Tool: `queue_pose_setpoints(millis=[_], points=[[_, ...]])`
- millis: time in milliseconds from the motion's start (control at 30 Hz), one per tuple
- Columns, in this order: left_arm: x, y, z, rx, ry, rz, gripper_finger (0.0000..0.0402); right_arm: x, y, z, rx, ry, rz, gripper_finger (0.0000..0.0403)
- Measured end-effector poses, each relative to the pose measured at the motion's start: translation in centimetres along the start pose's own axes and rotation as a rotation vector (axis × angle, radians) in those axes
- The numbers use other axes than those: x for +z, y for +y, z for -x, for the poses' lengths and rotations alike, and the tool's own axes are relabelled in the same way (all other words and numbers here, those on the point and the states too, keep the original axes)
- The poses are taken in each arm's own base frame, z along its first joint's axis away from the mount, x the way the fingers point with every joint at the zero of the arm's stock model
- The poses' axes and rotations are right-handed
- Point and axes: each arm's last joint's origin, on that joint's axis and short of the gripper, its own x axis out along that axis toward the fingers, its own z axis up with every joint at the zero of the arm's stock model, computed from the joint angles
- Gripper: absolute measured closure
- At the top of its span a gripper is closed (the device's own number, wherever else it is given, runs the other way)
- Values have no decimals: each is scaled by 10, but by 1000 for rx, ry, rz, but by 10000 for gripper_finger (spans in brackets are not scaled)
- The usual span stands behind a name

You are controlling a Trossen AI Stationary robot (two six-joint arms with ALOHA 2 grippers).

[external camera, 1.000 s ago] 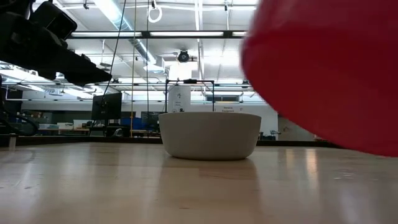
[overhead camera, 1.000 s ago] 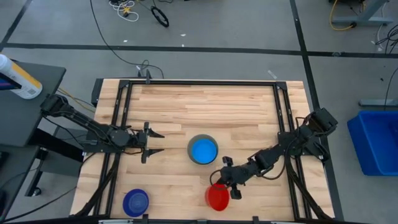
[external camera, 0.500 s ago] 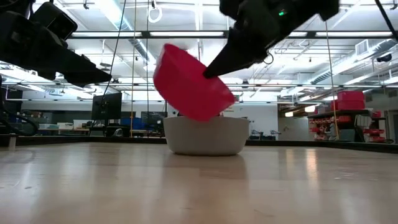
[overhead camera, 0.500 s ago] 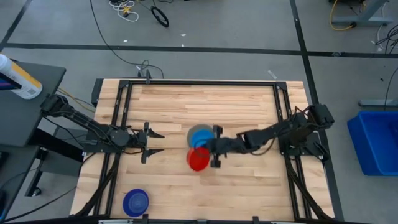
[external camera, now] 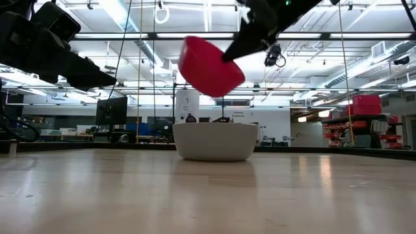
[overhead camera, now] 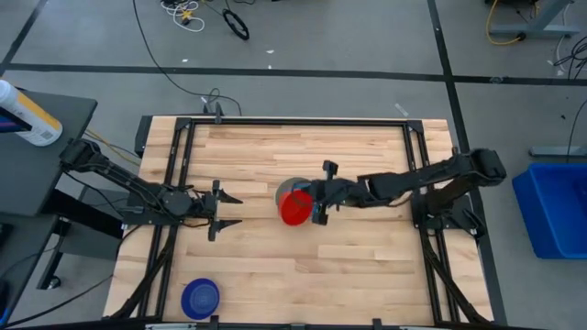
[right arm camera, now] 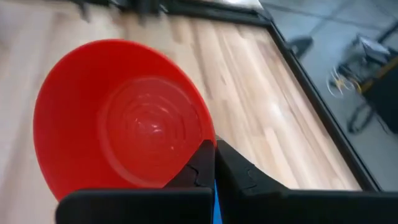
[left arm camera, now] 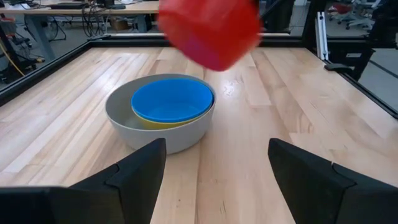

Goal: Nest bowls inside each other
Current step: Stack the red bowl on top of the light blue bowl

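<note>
The tilted red bowl point(overhead camera: 295, 209) sticks out over the grey bowl's point(overhead camera: 287, 186) near side. My right gripper needs to center the red bowl and lower it before letting go of it.
A grey bowl point(left arm camera: 180, 134) stands on its base at mid-table with a yellow bowl point(left arm camera: 158, 121) and a light blue bowl point(left arm camera: 171, 99) nested inside it. A red bowl point(external camera: 209, 65) hangs tilted above them, with my right gripper point(right arm camera: 208, 163) shut on it; from above, the red bowl point(overhead camera: 295, 207) covers most of the grey bowl point(overhead camera: 282, 189). A dark blue bowl point(overhead camera: 200, 296) sits alone near the table's near left corner. My left gripper point(overhead camera: 229, 211) waits open to the left of the stack, nothing between its fingers point(left arm camera: 140, 177). My right gripper pinches the red bowl's rim point(right arm camera: 200, 138) on the side toward the table's right, one finger point(right arm camera: 200, 165) inside the bowl and one outside. The fingers come slanting down from the right. The bowl is lifted clear, tilted, above the grey bowl's opening.
Black frame rails point(overhead camera: 174, 183) run along the table's left, right and far sides. Bare wood point(overhead camera: 303, 151) lies around the stack. A blue bin point(overhead camera: 555, 206) stands off the table to the right.
My right gripper has carried the red bowl from near the table's near edge up and toward the far edge, a little leftward, to above the grey bowl. The wrist has turned, and the bowl, lifted clear, now hangs tilted higher over the stack.
</note>
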Motion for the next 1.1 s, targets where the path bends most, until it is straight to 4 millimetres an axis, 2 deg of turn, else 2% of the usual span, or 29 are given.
queue_pose_setpoints(millis=[200, 467, 733, 1100], points=[[1, 0, 0, -1, -7, 3, 109, -13, -26, -18, -68, 100, -37, 403], [0, 0, 0, 0, -6, 1, 109, -28, -50, -41, 15, 190, -142, 403], [1, 0, 0, 0, -6, 2, 109, -49, -55, -53, 108, 355, -219, 403], [1, 0, 0, 3, -7, 5, 109, -56, -55, -51, 264, 437, -286, 403]])
